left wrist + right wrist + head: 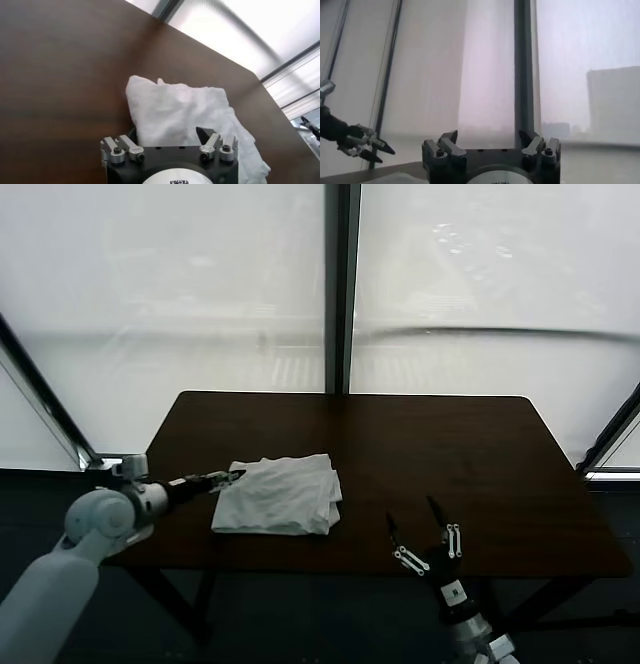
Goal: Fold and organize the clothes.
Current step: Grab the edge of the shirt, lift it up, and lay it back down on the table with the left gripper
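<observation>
The left gripper grabs the white T-shirt by its folded corner next, to organize the folded clothes on the tabletop.
The clothes are one pale T-shirt, folded into a rough rectangle on the dark brown table, left of its middle. No print shows on it. My left gripper is at the shirt's far left corner, low over the table, open. In the left wrist view the folded shirt fills the space ahead of that gripper, its near edge between the wide jaws. My right gripper is over the table's front edge, right of the shirt, pointing up, open and empty. The right wrist view shows it against the window.
Bare tabletop lies all round the shirt, widest on the right half. A dark window post rises behind the table's far edge. The right wrist view also catches the left gripper farther off.
</observation>
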Available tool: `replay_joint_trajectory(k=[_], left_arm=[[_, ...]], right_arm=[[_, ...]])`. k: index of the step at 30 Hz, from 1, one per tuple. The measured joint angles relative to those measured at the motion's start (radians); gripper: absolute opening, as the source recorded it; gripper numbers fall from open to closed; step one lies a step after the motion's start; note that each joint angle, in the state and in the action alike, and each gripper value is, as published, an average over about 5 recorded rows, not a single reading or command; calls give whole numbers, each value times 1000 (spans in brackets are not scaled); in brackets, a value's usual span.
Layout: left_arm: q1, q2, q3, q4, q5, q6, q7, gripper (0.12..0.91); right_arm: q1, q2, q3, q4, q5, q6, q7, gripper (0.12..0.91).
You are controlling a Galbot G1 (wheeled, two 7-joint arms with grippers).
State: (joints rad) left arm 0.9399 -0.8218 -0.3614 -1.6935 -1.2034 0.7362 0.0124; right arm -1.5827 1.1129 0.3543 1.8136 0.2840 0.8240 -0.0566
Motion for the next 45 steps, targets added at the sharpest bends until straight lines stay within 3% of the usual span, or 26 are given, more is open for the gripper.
replay_joint_trajectory(k=[9, 16, 20, 45], left_arm=[[-39, 85, 58, 143, -133, 0, 65, 907], [-43, 130, 112, 193, -159, -3, 148, 907], [-46, 144, 142, 193, -167, -4, 177, 907], [-128, 99, 252, 188, -144, -2, 181, 907]], right_arm=[[-45, 8, 26, 16, -9, 1, -2, 907], [-56, 13, 39, 25, -10, 1, -2, 907], [-59, 17, 40, 29, -10, 1, -3, 907], [-70, 45, 40, 53, -26, 0, -6, 907]])
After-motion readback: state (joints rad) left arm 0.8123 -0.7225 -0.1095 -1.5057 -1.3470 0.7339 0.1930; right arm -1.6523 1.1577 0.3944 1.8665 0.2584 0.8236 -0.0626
